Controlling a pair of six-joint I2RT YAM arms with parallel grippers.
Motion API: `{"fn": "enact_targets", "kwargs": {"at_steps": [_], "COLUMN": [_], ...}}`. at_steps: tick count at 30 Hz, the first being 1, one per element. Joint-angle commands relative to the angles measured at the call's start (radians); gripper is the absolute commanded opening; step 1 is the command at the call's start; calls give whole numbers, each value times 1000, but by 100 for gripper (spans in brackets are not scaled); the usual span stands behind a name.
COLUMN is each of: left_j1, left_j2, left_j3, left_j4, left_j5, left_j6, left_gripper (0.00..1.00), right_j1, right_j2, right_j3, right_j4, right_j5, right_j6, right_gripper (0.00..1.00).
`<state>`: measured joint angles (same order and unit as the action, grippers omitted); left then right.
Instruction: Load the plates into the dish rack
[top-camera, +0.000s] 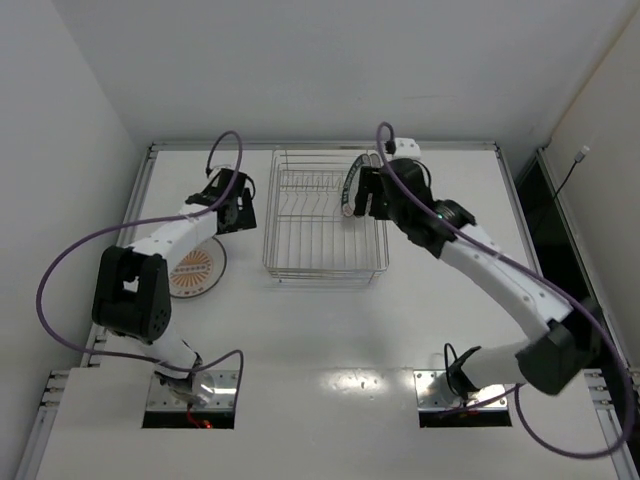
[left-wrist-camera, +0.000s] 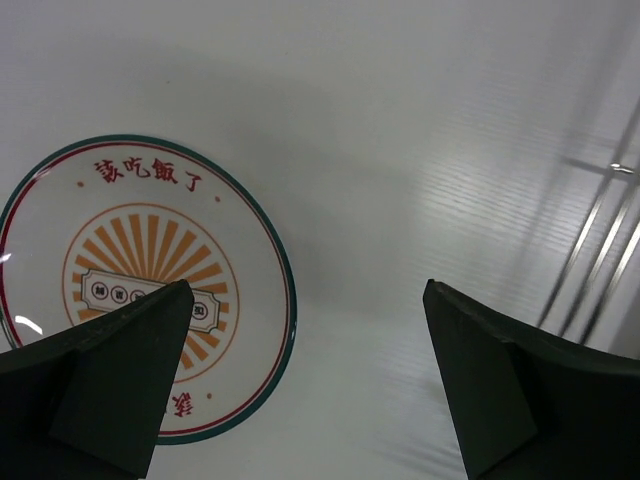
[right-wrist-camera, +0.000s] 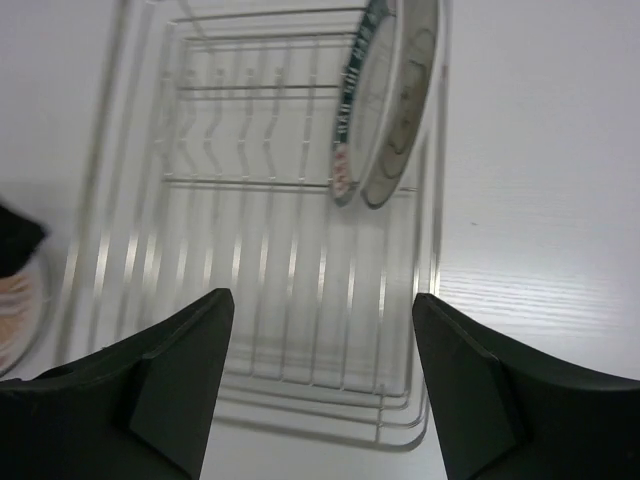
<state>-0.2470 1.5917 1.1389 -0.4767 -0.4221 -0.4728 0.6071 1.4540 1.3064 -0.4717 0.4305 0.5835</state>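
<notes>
I should reach the orange-striped plate (left-wrist-camera: 130, 260) with my left gripper and grab its rim nearest the rack (left-wrist-camera: 291, 301), so the opposite rim stays free to load upright.
The dish rack (top-camera: 322, 245) stands at mid-table, a silver wire basket (right-wrist-camera: 270, 260). Two plates stand on edge at its far right end: one with a dark blue patterned rim (right-wrist-camera: 349, 110) and, just right of it, a plain white-grey one (right-wrist-camera: 408, 85). From above they show as two edges side by side, one dark-rimmed and one lighter (top-camera: 347, 187). My right gripper (top-camera: 364, 197) hovers by them, open (right-wrist-camera: 322, 297), with nothing between its fingers. The orange-striped plate (left-wrist-camera: 130, 260) lies flat on the table left of the rack (top-camera: 200, 272). My left gripper (top-camera: 237, 208) hangs open (left-wrist-camera: 307, 286) above that plate's right edge, apart from it.
White walls close in the table on the left, back and right. The rack's wires (left-wrist-camera: 600, 240) show at the right of the left wrist view. Both arm bases (top-camera: 190, 385) sit at the near edge, with purple cables looping out to the sides.
</notes>
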Motion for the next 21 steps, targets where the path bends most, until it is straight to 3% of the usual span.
{"fn": "enact_targets", "kwargs": {"at_steps": [1, 5, 10, 13, 15, 19, 20, 21], "left_j1": [5, 5, 5, 5, 5, 5, 5, 5], "left_j2": [68, 180, 263, 295, 320, 373, 382, 398], "left_j3": [59, 111, 121, 134, 148, 159, 159, 169], "left_j4": [-82, -172, -235, -269, -325, -338, -338, -338], "left_j5": [-93, -148, -204, -260, -311, -297, -284, -284], "left_j6": [-52, -86, -179, -264, -306, -317, -317, -317], "left_gripper": [100, 100, 100, 93, 83, 73, 70, 58], "right_j1": [8, 8, 8, 8, 8, 8, -1, -1], "right_j2": [-157, -276, -285, -276, -276, -267, -267, -267], "right_j3": [-155, -330, -355, -386, -386, -375, -363, -363], "right_j4": [140, 226, 216, 225, 216, 194, 194, 194], "right_j5": [-181, -252, -253, -263, -272, -272, -272, -263], "right_j6": [9, 19, 10, 22, 22, 22, 13, 13], "right_gripper": [70, 72, 73, 73, 73, 73, 73, 73]}}
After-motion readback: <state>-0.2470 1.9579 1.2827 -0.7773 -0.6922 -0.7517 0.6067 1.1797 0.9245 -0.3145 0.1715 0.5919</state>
